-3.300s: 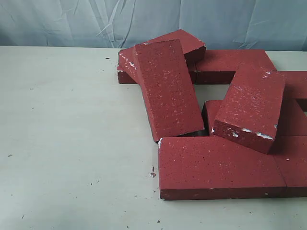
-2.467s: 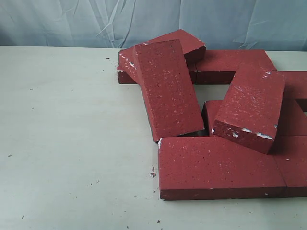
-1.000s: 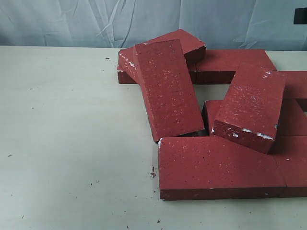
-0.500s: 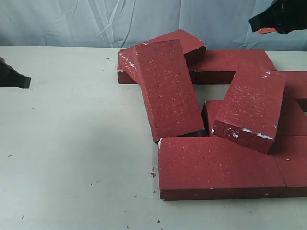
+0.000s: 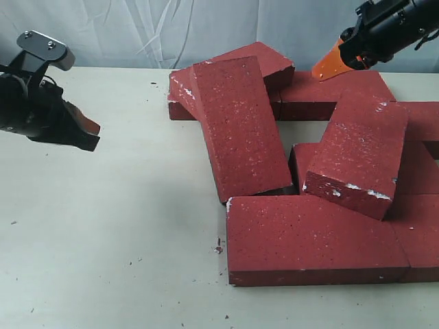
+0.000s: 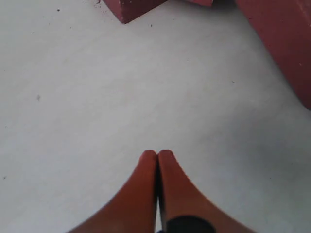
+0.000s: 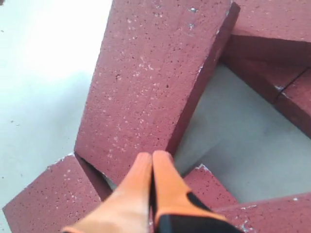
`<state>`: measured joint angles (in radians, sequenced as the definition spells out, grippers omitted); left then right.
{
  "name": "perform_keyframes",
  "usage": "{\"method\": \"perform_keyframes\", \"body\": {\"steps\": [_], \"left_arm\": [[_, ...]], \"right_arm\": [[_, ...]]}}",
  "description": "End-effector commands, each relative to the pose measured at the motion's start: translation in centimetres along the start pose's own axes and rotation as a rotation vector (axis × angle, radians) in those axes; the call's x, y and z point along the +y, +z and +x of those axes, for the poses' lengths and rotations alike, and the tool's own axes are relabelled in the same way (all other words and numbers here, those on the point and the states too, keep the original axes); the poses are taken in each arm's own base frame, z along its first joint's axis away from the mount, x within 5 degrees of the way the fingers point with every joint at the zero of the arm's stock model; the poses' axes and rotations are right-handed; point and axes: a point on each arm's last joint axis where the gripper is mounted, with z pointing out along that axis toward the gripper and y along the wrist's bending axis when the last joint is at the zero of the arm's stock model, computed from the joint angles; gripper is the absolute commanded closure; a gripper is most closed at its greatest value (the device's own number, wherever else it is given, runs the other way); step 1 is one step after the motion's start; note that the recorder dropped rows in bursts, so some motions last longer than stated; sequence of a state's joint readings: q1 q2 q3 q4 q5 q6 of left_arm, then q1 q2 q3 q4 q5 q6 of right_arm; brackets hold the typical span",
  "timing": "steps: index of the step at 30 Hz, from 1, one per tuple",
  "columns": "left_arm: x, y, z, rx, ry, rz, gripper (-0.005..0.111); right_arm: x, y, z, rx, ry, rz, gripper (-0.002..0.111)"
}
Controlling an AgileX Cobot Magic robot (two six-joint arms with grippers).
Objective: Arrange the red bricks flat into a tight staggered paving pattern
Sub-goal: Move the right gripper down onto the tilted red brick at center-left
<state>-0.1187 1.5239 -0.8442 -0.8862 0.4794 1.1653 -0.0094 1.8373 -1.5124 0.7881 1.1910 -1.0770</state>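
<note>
Next, my right gripper grabs the long tilted brick across its thickness to lay it flat.
Several red bricks lie in a loose heap on the right half of the pale table. One long brick leans tilted on the back bricks. Another brick rests askew on the right ones, and a flat brick lies in front. My left gripper hovers shut over bare table, left of the heap; in its wrist view the tips touch, with a brick corner ahead. My right gripper hangs shut above the back bricks; its tips point at the long tilted brick.
A wrinkled blue-grey cloth backdrop closes off the back of the table. Small dark crumbs dot the surface near the front brick. Bricks run past the right edge of the exterior view.
Both arms have come into view: the left from the left edge toward the heap, the right from the top right down and leftward. The bricks have not moved.
</note>
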Motion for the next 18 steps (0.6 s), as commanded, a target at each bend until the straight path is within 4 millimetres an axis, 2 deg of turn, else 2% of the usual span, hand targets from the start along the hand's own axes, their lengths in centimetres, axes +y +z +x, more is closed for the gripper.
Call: {"method": "perform_keyframes", "body": {"steps": [1, 3, 7, 11, 13, 14, 15, 16, 18], "left_arm": [[0.0, 0.6, -0.6, -0.023, 0.0, 0.036, 0.107], [0.0, 0.6, -0.6, -0.024, -0.005, 0.04, 0.107], [0.0, 0.6, -0.6, -0.024, -0.003, 0.04, 0.107], [0.0, 0.6, -0.7, -0.025, -0.001, 0.033, 0.107], [0.1, 0.6, -0.7, -0.026, -0.001, 0.029, 0.107], [0.1, 0.6, -0.7, -0.026, -0.001, 0.029, 0.107], [0.1, 0.6, -0.7, -0.026, -0.001, 0.029, 0.107], [0.1, 0.6, -0.7, -0.026, -0.001, 0.029, 0.107], [0.1, 0.6, -0.7, -0.027, 0.001, 0.029, 0.107]], "right_arm": [[-2.6, 2.1, 1.0, 0.014, 0.041, -0.053, 0.109], [-4.1, 3.7, 1.1, 0.008, 0.076, -0.077, 0.109], [-6.8, 5.4, 0.6, 0.022, 0.08, -0.074, 0.109], [-7.6, 6.6, 0.7, 0.024, 0.09, -0.086, 0.109], [-7.6, 6.8, 0.7, 0.033, 0.089, -0.086, 0.103], [-7.6, 6.8, 0.7, 0.033, 0.087, -0.087, 0.089], [-7.6, 6.8, 0.7, 0.033, 0.087, -0.087, 0.072], [-7.5, 6.9, 0.7, 0.035, 0.087, -0.089, 0.049], [-7.2, 7.2, 0.5, 0.039, 0.079, -0.094, 0.018]]}}
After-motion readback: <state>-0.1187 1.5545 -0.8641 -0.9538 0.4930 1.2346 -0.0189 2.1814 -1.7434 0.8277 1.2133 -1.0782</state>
